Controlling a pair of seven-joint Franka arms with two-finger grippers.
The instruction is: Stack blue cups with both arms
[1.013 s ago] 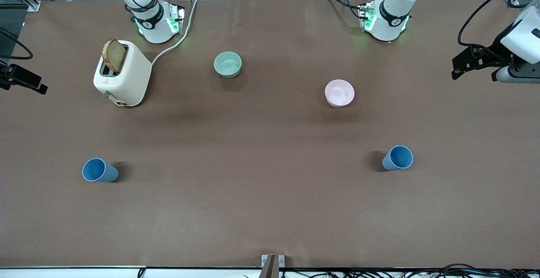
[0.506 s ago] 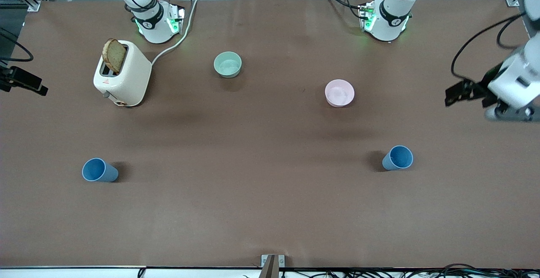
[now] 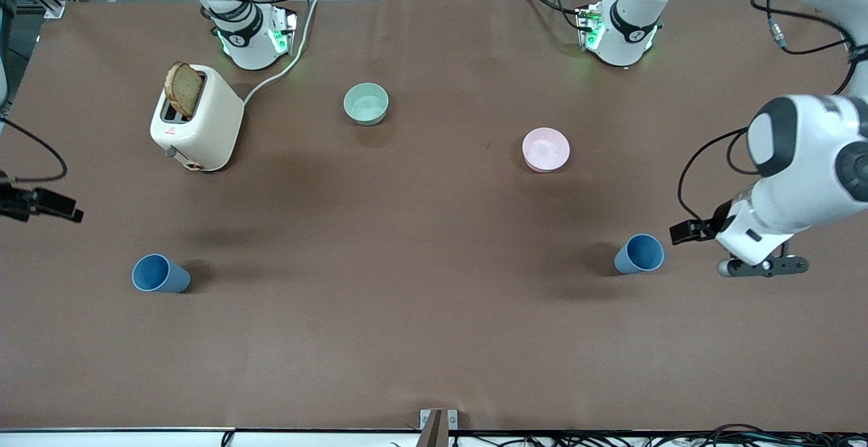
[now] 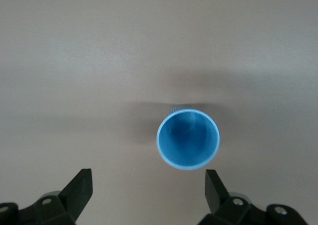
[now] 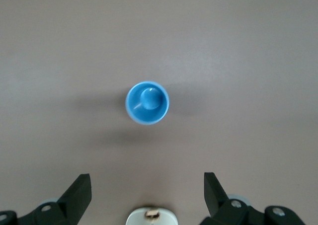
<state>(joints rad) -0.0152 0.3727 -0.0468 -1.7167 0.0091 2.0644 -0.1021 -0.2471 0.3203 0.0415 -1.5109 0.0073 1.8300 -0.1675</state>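
Observation:
I will grab the rim of my right gripper's blue cup next, to stack that cup with the other blue cup.
Two blue cups stand upright on the brown table. One (image 3: pixel 639 254) is toward the left arm's end and the other (image 3: pixel 159 274) is toward the right arm's end. My left gripper (image 3: pixel 763 267) hangs over the table just beside the first cup, on the side toward the table's end. In the left wrist view it (image 4: pixel 148 183) is open and empty, with that cup (image 4: pixel 188 139) just ahead of the fingers. My right gripper (image 3: pixel 47 205) is over the table's edge at the right arm's end. It (image 5: pixel 146 185) is open and empty.
A white toaster (image 3: pixel 203 121) with a slice of bread stands near the right arm's base. A mint-green bowl (image 3: pixel 366 103) and a pale pink bowl (image 3: pixel 546 149) sit farther from the front camera than the cups. A white rounded object (image 5: pixel 151 217) shows between the right fingers.
The left arm has swung toward the front camera and come down beside its cup. The right gripper has also moved toward the front camera, closer to its cup. The cups have not moved.

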